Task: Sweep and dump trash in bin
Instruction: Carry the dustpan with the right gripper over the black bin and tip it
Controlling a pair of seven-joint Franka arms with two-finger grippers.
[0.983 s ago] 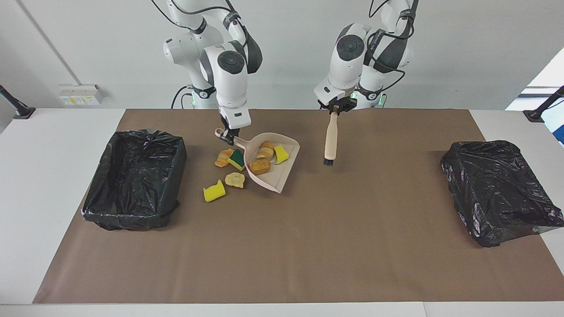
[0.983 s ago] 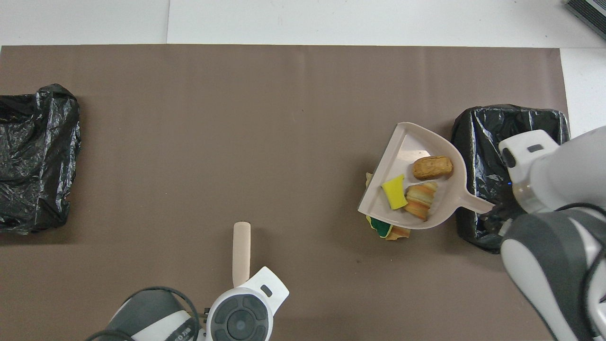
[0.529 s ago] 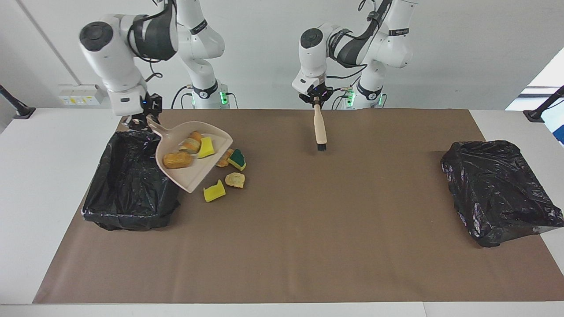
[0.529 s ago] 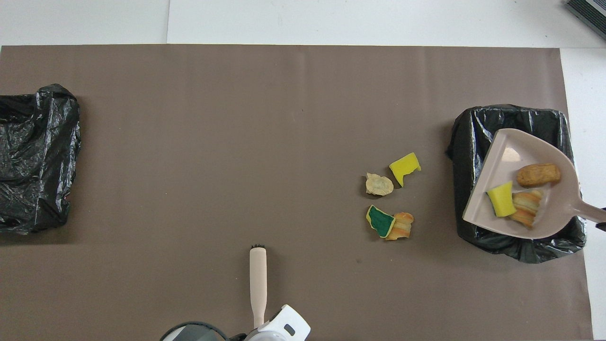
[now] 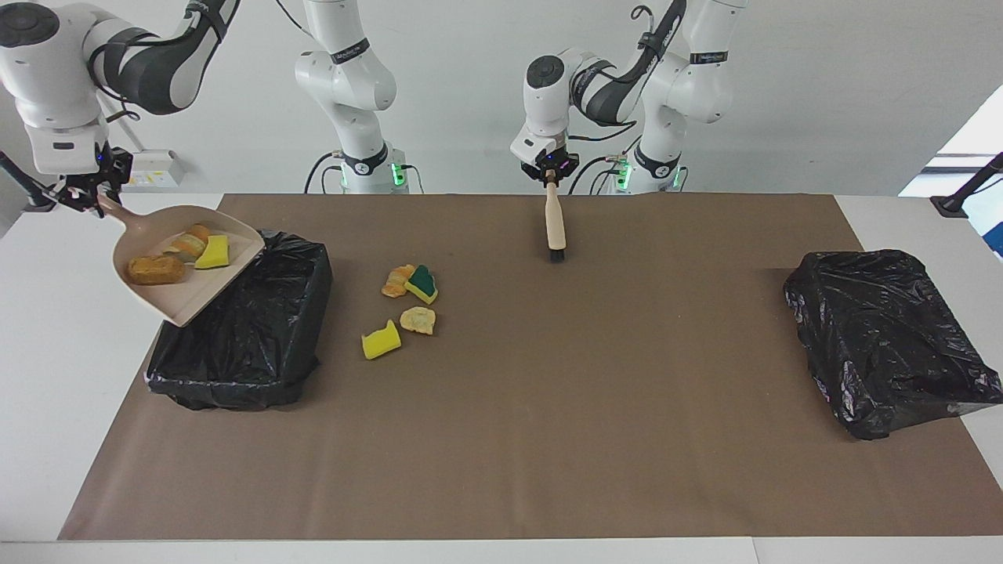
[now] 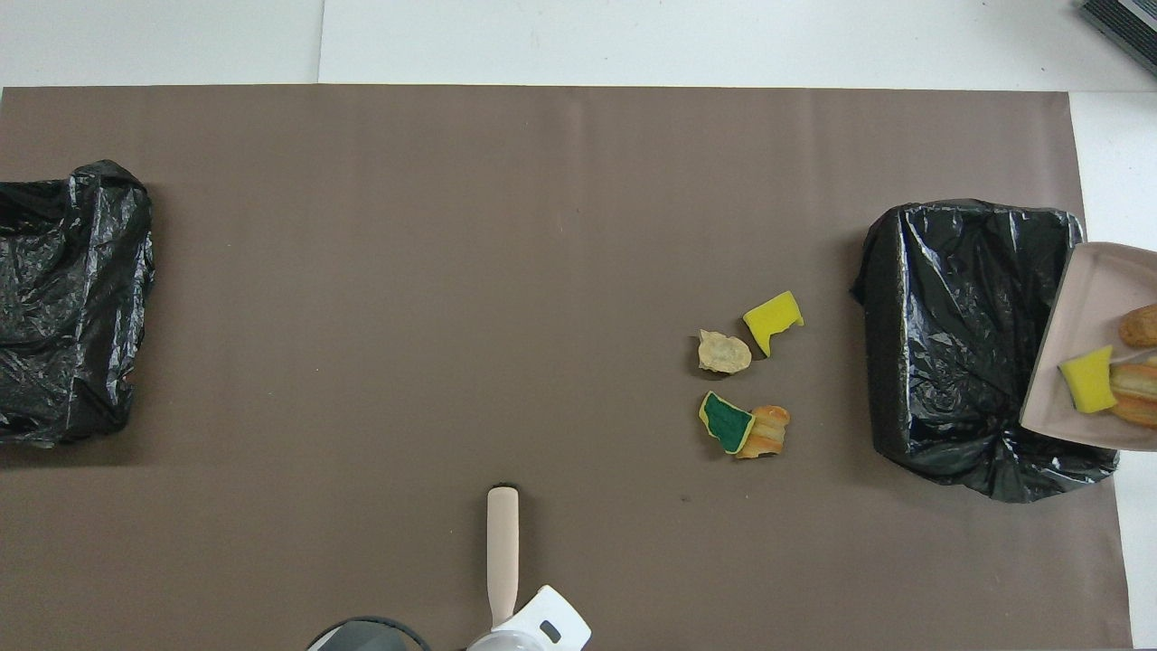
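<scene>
In the overhead view the brush head sits low, over the brown mat, so it is now time for my left gripper to release it.
My right gripper (image 5: pixel 90 196) is shut on the handle of the beige dustpan (image 5: pixel 188 294) and holds it in the air, tilted, over the outer edge of the black-lined bin (image 5: pixel 235 384) at the right arm's end. Three trash pieces lie in the pan: a brown lump (image 5: pixel 155 269), a striped bread piece (image 5: pixel 188 244) and a yellow sponge (image 5: pixel 213 252). Several pieces lie on the mat beside the bin: a yellow sponge (image 5: pixel 381 340), a pale lump (image 5: pixel 418 319), a green-layered sponge (image 5: pixel 421 283) and an orange bread piece (image 5: pixel 398 280). My left gripper (image 5: pixel 551 174) is shut on the brush (image 5: pixel 555 223), which hangs bristles down.
A second black-lined bin (image 5: pixel 885 337) stands at the left arm's end of the brown mat (image 5: pixel 548 431). In the overhead view the dustpan (image 6: pixel 1085 307) reaches past the picture's edge, and the brush (image 6: pixel 503 551) is over the mat's edge nearest the robots.
My right arm has lifted the dustpan with three pieces from beside the pile and carried it over the bin to its outer edge. My left arm has drawn the brush back toward the robots.
</scene>
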